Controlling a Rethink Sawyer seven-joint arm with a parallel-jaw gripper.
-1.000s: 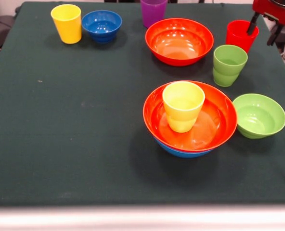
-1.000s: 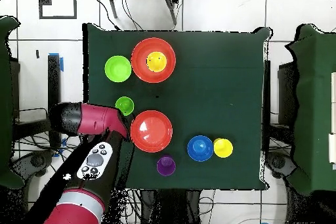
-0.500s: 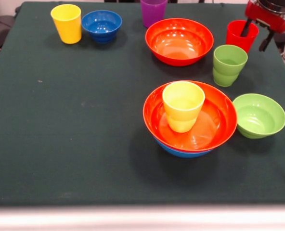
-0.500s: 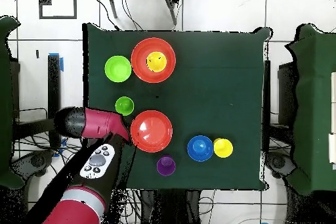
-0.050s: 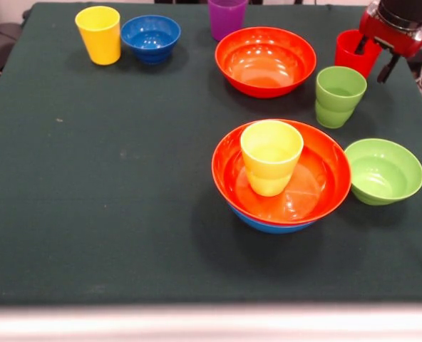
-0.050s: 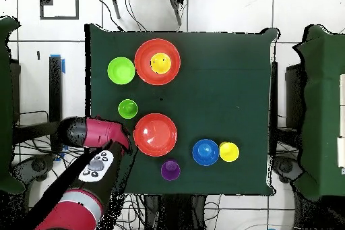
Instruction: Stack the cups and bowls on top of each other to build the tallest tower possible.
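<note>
The lime green cup [image 5: 338, 96] stands close in front of the red cup, so the gripper pinches the red cup by its rim next.
The tower stands right of the table's centre: a light-blue bowl [image 5: 268, 222] at the bottom, an orange-red bowl [image 5: 321, 187] nested in it, and a yellow-orange cup [image 5: 270, 158] upright inside. The red cup [image 5: 349, 57] stands at the far right in the front view. My gripper [image 5: 373, 57] is open over that cup's right side. One finger [image 5: 360, 44] dips at its mouth and the other [image 5: 386, 68] hangs outside its wall. In the overhead view my arm [image 6: 101, 134] covers the red cup.
A second orange-red bowl [image 5: 229, 44] sits left of the red cup. A lime green cup [image 5: 338, 96] and a lime green bowl [image 5: 383, 171] stand nearer. At the far edge are a purple cup [image 5: 227, 18], a dark blue bowl [image 5: 150, 37] and a yellow cup [image 5: 99, 34].
In the front view my gripper has shifted left and down onto the red cup's right side, with the gap between its fingers unchanged. No cup or bowl has moved.
</note>
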